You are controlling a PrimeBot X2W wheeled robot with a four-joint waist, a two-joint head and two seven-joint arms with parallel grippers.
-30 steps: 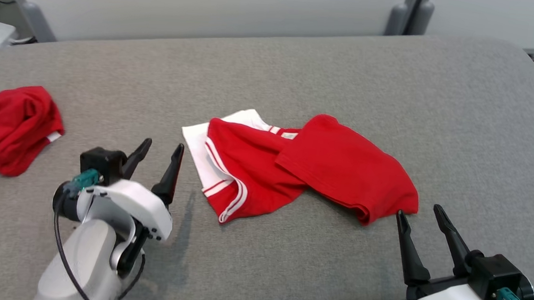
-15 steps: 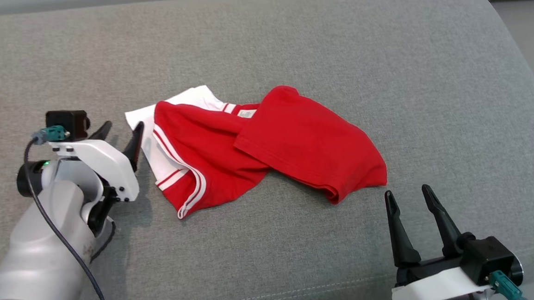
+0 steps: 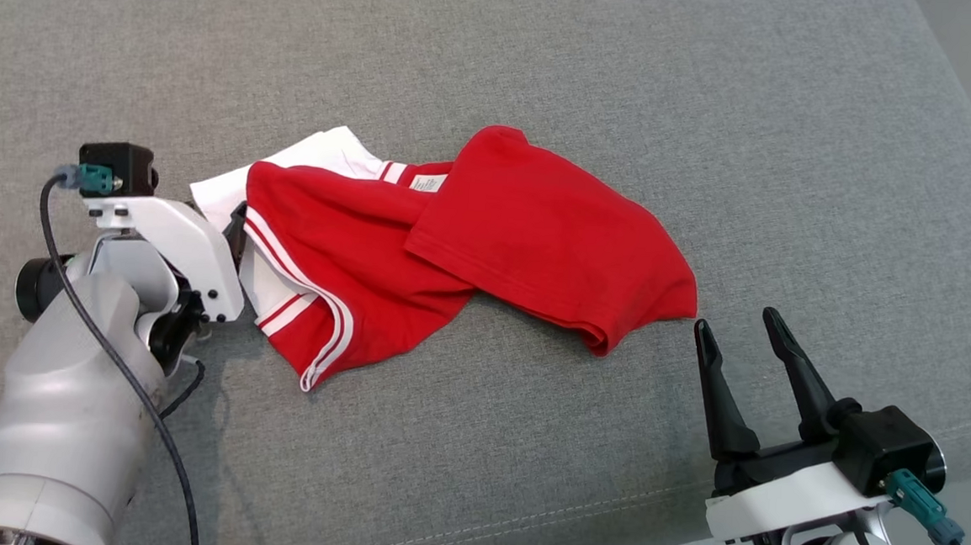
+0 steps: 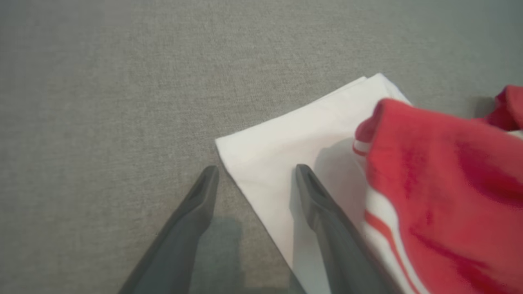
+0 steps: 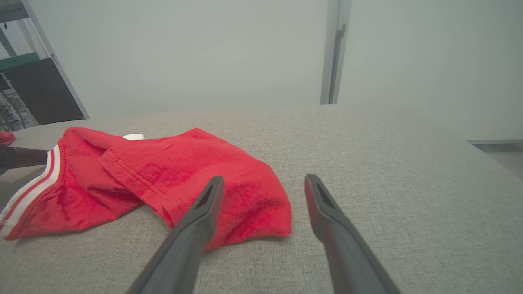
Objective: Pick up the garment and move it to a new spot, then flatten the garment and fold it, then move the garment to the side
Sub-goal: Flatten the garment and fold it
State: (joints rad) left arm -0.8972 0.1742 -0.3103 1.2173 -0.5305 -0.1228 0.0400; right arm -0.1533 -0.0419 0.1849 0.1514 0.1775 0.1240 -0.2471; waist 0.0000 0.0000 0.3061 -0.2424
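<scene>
The left gripper grips the garment (image 3: 362, 250) by its white panel's edge (image 3: 208, 211) next, to tug at the bunched garment and start flattening it.
The garment (image 3: 487, 239) is a crumpled red shirt with white panels and white stripes, lying in the middle of the grey cushion (image 3: 549, 57). My left gripper (image 3: 231, 225) sits at its white left corner. In the left wrist view the left gripper (image 4: 256, 167) is open, with the corner of the garment (image 4: 294, 139) lying between the fingers, one finger over white cloth and the other over bare cushion. My right gripper (image 3: 736, 317) is open just off the garment's red right end. In the right wrist view the right gripper (image 5: 264, 177) points at the garment (image 5: 171, 179) and holds nothing.
The cushion's front seam and edge (image 3: 572, 514) run along the lower right, with floor beyond the right end. The right wrist view shows a pale wall behind, a dark shelf unit (image 5: 36, 94) at far left, and a scrap of another red cloth (image 5: 5, 138).
The head camera has tilted down and turned, so the other red cloth at left left the picture. My left gripper has moved in to the garment's white corner. Both grippers stayed open.
</scene>
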